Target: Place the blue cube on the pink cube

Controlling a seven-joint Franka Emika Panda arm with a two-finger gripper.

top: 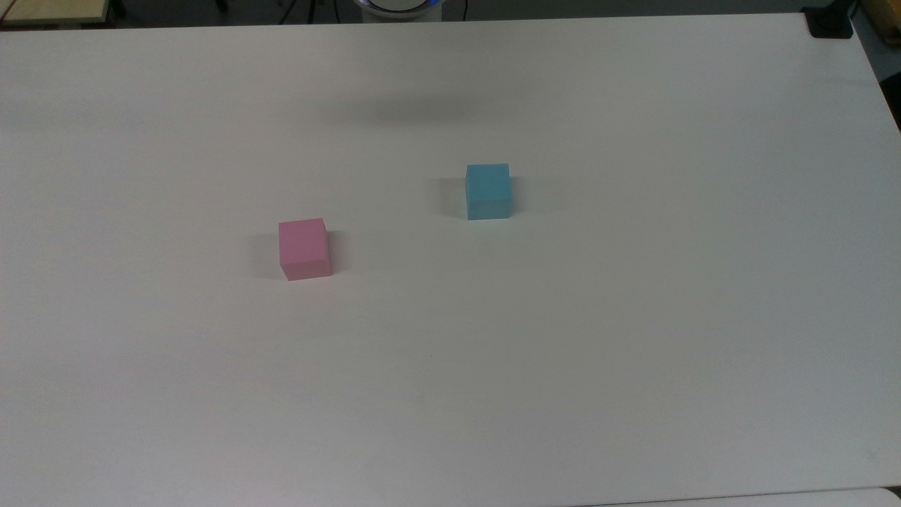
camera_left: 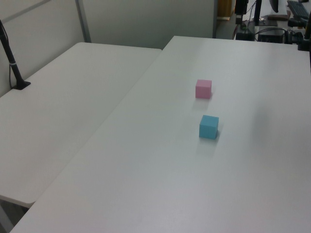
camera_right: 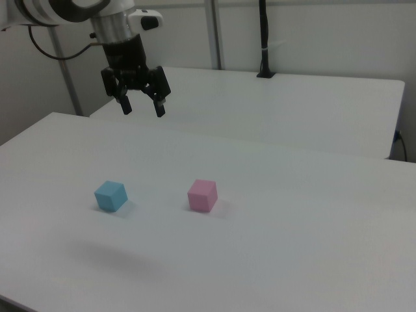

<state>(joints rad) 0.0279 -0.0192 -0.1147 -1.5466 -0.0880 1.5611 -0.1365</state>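
My gripper should next grab the blue cube (camera_left: 209,126) by its opposite sides, to set it on the pink cube (camera_left: 203,89).
The blue cube (top: 488,191) (camera_left: 209,126) (camera_right: 110,195) rests on the white table (top: 633,317), apart from the pink cube (top: 304,248) (camera_left: 203,89) (camera_right: 203,195). In the top view the pink cube lies to the blue cube's lower left. My gripper (camera_right: 142,109) hangs open high above the table in the right view, up and slightly right of the blue cube, with nothing between its black fingers (camera_right: 158,104).
A second white table (camera_left: 58,111) adjoins this one. A black pole on a base (camera_left: 14,73) (camera_right: 263,39) stands on it. A black clamp (top: 829,24) sits at the table's far right corner in the top view.
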